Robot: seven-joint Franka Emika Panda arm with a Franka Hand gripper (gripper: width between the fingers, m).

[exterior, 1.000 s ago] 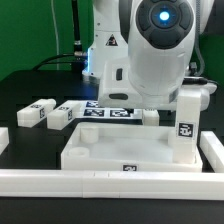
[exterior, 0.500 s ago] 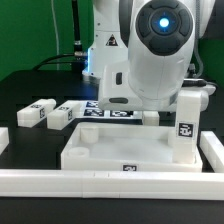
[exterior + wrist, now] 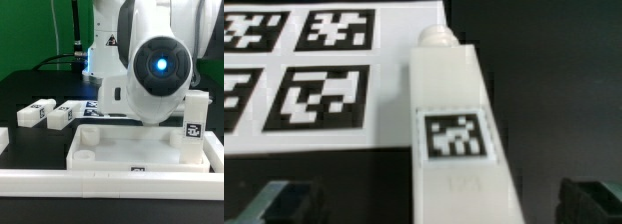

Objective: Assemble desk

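My gripper should close on the white leg (image 3: 468,195) near the marker board, because my fingers are beside both of its long sides in the wrist view.
The white tabletop (image 3: 125,150) lies in the middle of the exterior view. One leg block (image 3: 192,125) stands upright on its corner at the exterior view's right. Two loose legs (image 3: 35,112) (image 3: 66,114) lie at the left. In the wrist view a fourth leg (image 3: 450,110) lies on the black table beside the marker board (image 3: 304,75), its tag facing up. My gripper (image 3: 434,203) is open, with one dark finger (image 3: 269,203) on each side of this leg, not touching it. In the exterior view the arm's body hides the gripper.
White border rails run along the front (image 3: 60,182) and the exterior view's right (image 3: 214,152). The arm's bulk (image 3: 155,70) hangs over the back of the tabletop. The marker board is mostly hidden behind it in the exterior view.
The arm has dropped lower, now covering the marker board and the leg behind the tabletop. The tabletop and its upright leg have moved slightly to the right.
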